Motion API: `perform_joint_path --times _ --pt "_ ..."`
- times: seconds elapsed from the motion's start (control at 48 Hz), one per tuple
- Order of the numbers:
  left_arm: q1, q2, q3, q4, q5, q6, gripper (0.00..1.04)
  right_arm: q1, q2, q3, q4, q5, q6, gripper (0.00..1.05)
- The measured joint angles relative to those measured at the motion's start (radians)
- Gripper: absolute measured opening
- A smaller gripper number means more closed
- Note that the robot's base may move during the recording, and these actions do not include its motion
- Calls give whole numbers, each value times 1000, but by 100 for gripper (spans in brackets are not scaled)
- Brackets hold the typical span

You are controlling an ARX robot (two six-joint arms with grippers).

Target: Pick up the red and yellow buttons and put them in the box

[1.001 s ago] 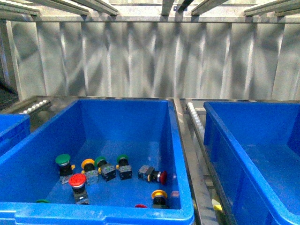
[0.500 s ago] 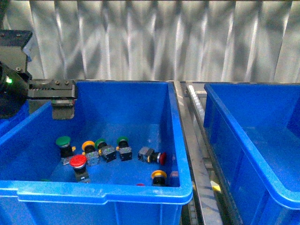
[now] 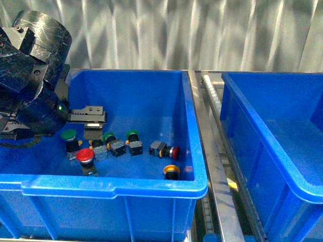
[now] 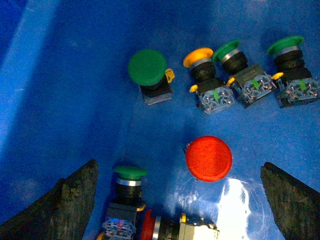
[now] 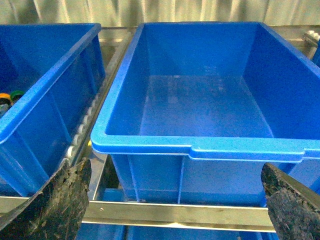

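Note:
My left gripper grabs the upright red button by its red cap [image 3: 85, 154] next, to place the button in the box.
The left blue bin [image 3: 116, 187] holds the buttons. My left gripper [image 3: 89, 121] hangs open inside it, above its left part. In the left wrist view an upright red button [image 4: 208, 158] sits between the open left gripper [image 4: 177, 200] fingers, nearer the right one and untouched. A yellow button [image 4: 198, 56] lies beyond it, and another red one [image 4: 148, 227] lies on its side close to the camera. The front view shows a further red button [image 3: 172, 151] lying sideways and a yellow one [image 3: 170, 171] near the front wall. The box [image 5: 200, 147] is empty, seen past my open right gripper [image 5: 175, 200].
Green-capped buttons [image 4: 147, 66] [image 4: 227, 50] [image 4: 285, 45] [image 4: 130, 172] lie among the red and yellow ones. A metal roller rail [image 3: 214, 116] runs between the left bin and the box [image 3: 262, 146]. A metal frame bar [image 5: 175, 212] crosses in front of the box.
The front view has tilted downward. My left arm has come in from the left and lowered its open gripper into the left bin over the buttons.

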Motion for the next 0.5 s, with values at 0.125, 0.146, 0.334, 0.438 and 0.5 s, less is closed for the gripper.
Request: perform_joint_path --times 0.125,0.146,0.334,0.438,0.5 --pt "-6 48 18 -3 7 -13 97 0 0 0 0 0 0 98" --pt "-7 55 21 -3 11 -16 97 0 0 0 0 0 0 98" --pt "-13 101 51 -10 14 -29 97 0 0 0 0 0 0 98" --pt "-14 127 75 -14 14 -33 97 0 0 0 0 0 0 98" --pt "-15 145 93 -22 15 -35 97 0 0 0 0 0 0 98"
